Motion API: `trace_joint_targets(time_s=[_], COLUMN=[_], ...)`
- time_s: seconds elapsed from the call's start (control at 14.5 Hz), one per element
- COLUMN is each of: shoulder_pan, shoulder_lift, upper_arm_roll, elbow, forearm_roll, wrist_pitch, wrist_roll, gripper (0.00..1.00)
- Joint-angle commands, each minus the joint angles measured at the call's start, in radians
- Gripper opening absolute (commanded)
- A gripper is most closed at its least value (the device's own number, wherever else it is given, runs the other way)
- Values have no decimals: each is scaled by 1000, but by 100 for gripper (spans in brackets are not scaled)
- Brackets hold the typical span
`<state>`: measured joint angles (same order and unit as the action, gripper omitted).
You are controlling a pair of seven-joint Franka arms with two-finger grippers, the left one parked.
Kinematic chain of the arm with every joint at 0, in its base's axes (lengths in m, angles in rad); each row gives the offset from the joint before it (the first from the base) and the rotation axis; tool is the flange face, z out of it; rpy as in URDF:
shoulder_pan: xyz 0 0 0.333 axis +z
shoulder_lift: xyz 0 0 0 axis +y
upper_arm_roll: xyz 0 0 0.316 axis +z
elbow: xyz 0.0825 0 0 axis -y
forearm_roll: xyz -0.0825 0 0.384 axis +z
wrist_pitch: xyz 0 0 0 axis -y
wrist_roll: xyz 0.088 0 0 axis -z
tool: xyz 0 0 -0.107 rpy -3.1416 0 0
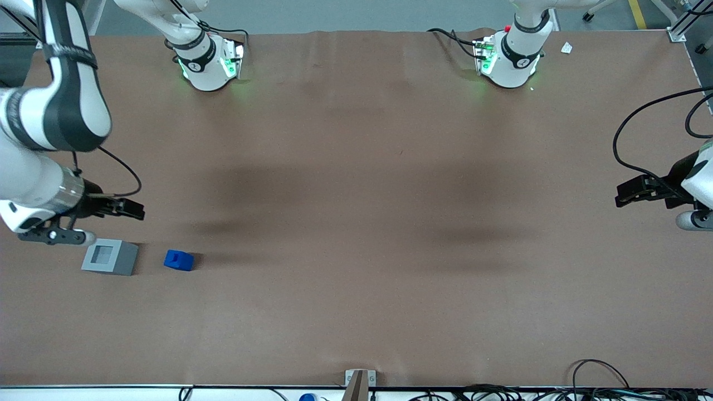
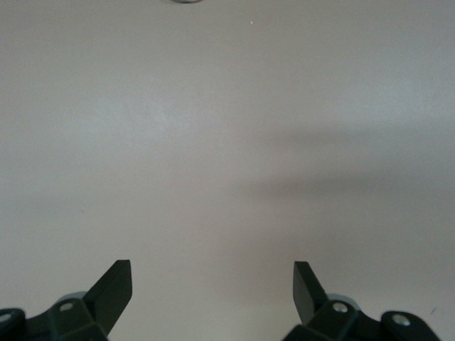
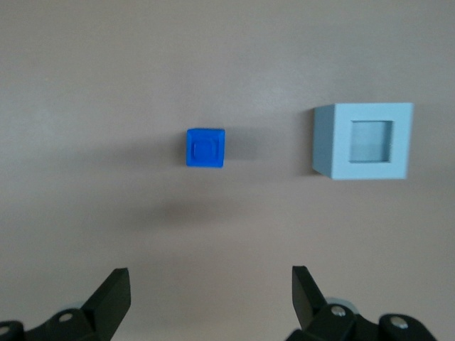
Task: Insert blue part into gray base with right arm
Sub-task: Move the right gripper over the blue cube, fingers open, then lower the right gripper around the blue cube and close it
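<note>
I should grab the blue part by its opposite sides with my right gripper next. Then it can go into the gray base's square hole [image 1: 101, 254] [image 3: 371, 141].
The blue part [image 1: 179, 260] [image 3: 205, 148] is a small bright-blue block resting on the brown table, beside the gray base [image 1: 110, 257] [image 3: 364, 141], a light-gray box with a square recess in its top. Both lie toward the working arm's end of the table. My right gripper [image 1: 135, 210] [image 3: 210, 288] hangs above the table, farther from the front camera than both blocks and apart from them. Its fingers are open with nothing between them.
Brown paper covers the table [image 1: 356, 223]. Two white pedestals with green lights [image 1: 209, 61] [image 1: 509, 58] stand along the table edge farthest from the front camera. Cables [image 1: 590, 384] lie along the near edge.
</note>
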<state>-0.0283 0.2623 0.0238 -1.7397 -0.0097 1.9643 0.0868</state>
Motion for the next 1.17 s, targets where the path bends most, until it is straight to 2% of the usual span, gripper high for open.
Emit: trace_joint_targets(time_s=[0.0, 0.48, 0.69, 1.1], shoulder_pan=[16, 5, 21, 28], shoulder_lift=[38, 210, 264, 316], upper_arm_roll=[4, 4, 4, 4], elbow=[-43, -24, -7, 17], forearm_roll=[-1, 13, 2, 10], wrist_pitch=[106, 290, 304, 344], wrist_roll=[44, 91, 183, 188], gripper=[100, 100, 100, 100])
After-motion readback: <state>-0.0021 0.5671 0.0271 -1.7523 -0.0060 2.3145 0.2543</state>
